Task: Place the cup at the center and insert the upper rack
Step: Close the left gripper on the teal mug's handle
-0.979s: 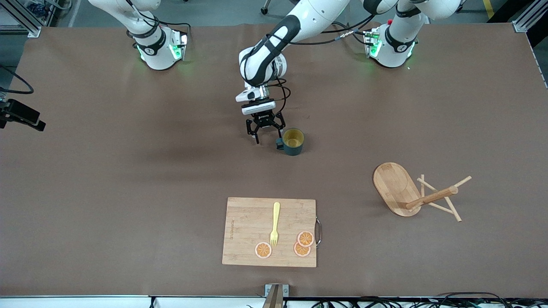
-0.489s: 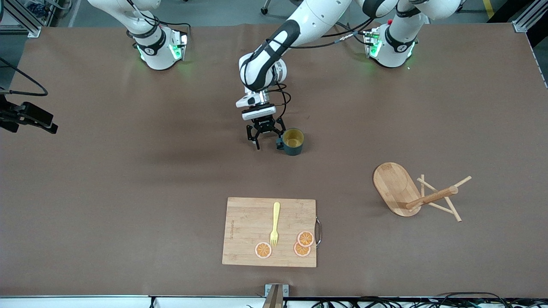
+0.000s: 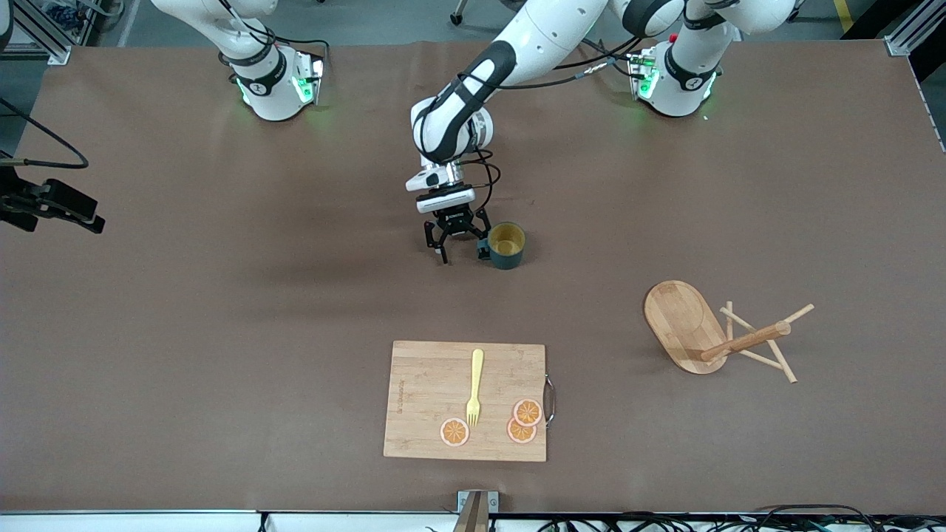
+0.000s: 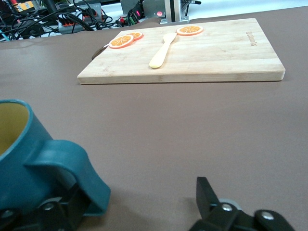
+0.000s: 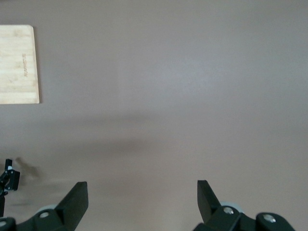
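Observation:
The left gripper's fingers reach level with the dark teal cup [image 3: 506, 245] at its handle [image 3: 482, 244], so it is time to close now. Closing now would catch the cup.
The dark teal cup [image 3: 506, 245] stands upright near the table's middle, yellow inside, its handle [image 4: 72, 163] turned toward the right arm's end. My left gripper [image 3: 460, 244] is low at that handle and open. In the left wrist view the cup [image 4: 19, 159] fills one corner, and the handle sits inside the left gripper [image 4: 139, 197], close against one finger. The upper rack [image 3: 684, 325] stands upright on its base toward the left arm's end, its post [image 3: 743, 341] and pegs rising above the table. My right gripper [image 5: 139, 190] hangs open, high over bare table.
A bamboo cutting board [image 3: 465, 399] lies nearer the front camera than the cup, carrying a yellow fork [image 3: 474, 388] and three orange slices [image 3: 526, 412]. The same board [image 4: 192, 53] shows in the left wrist view. A black device [image 3: 52, 203] juts in at the right arm's end.
My left gripper has sunk lower beside the cup's handle. The cup and the rack have not moved. The black device at the table's edge has shifted slightly inward.

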Tool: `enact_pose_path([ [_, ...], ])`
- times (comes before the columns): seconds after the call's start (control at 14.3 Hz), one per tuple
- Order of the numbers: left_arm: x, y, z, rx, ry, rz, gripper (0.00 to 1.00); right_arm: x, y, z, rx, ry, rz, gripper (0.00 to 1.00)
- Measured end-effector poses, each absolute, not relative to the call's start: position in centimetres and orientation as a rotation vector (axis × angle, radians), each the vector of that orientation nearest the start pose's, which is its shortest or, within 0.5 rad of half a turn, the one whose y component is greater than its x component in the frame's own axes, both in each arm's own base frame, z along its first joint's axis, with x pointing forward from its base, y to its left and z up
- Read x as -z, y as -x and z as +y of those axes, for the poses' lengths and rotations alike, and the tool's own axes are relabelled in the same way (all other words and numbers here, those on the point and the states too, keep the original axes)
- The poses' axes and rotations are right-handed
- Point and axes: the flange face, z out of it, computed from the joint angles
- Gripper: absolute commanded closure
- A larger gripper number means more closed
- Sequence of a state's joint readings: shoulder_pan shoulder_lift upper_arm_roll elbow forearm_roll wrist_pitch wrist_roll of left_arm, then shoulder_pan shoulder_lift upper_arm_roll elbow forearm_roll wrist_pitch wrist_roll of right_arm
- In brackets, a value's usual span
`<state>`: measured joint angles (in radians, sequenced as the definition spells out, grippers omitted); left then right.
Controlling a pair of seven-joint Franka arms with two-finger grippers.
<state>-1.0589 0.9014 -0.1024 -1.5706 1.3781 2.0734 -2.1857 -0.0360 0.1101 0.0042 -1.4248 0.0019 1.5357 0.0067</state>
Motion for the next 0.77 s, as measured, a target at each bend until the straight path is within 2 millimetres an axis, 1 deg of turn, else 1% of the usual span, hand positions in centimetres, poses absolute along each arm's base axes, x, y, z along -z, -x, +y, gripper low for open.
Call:
enact_pose_path([
  [0.14, -10.6, -32.2, -59.4, 1.38, 2.606, -0.115, 0.28, -62.2, -58.5, -1.4, -0.017, 3.139, 0.048, 0.0],
  [0.28, -10.6, -32.2, -59.4, 1.384, 2.609, -0.13, 0.39, -62.2, -58.4, -1.5, -0.03, 3.139, 0.052, 0.0],
  [0.42, -10.6, -32.2, -59.4, 1.39, 2.614, -0.151, 0.51, -62.6, -58.1, -1.5, -0.024, 3.139, 0.051, 0.0],
  [0.63, -10.7, -32.2, -59.5, 1.4, 2.621, -0.183, 0.7, -63.5, -58.0, -1.6, 0.024, 3.139, 0.054, 0.0],
  [0.77, -10.8, -32.3, -59.6, 1.405, 2.624, -0.194, 0.8, -63.7, -58.1, -1.7, 0.055, 3.14, 0.058, 0.0],
])
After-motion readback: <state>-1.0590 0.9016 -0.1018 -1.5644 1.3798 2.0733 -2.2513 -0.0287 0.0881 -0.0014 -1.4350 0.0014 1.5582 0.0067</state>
